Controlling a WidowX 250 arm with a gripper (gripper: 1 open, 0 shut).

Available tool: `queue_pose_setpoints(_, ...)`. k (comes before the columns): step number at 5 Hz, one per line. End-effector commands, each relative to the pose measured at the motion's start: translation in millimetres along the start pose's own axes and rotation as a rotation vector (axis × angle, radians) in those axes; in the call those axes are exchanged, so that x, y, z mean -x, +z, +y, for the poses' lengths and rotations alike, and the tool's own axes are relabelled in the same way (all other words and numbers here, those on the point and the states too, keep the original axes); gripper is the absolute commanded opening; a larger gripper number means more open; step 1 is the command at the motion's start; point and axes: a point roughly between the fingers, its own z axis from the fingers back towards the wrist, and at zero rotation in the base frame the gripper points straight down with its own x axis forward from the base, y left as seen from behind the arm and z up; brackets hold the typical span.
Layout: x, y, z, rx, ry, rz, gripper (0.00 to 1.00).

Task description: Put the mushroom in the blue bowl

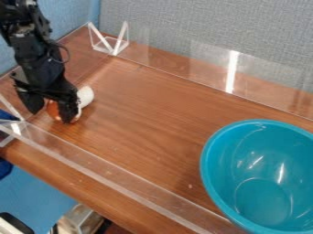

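Observation:
I will put the mushroom in the blue bowl [262, 174]. For that, my gripper should next grab the mushroom by its orange-brown cap [55, 111].
The mushroom [72, 103] lies on its side at the left end of the wooden table, orange-brown cap low and cream stem pointing up-right. My black gripper [53, 102] points straight down over it, open, its fingers [33, 100] straddling the cap; the frame does not show whether they touch it. The blue bowl [262, 174] sits far off at the lower right, empty and glossy.
Clear acrylic walls [104, 174] run along the table's front edge and along the back. A small clear triangular stand [110, 40] sits at the back left corner. Bare wooden tabletop [153, 110] stretches between the mushroom and the bowl.

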Motion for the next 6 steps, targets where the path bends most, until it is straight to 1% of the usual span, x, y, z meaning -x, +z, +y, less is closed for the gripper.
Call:
queue_pose_setpoints(1, -5.9, 18.9, 6, -0.037, 0.022, -0.061, 1.00)
queue_pose_setpoints(2, -6.1, 21.7, 4, -0.044, 0.022, -0.067, 1.00)
queue_pose_setpoints(3, -8.3, 20.6, 4, -0.047, 0.018, -0.071, 1.00)
queue_pose_setpoints(5, -18.2, 8.6, -1, -0.047, 0.016, -0.067, 1.00)
queue_pose_setpoints(6, -21.3, 3.9, -3, -0.048, 0.015, -0.065, 0.00)
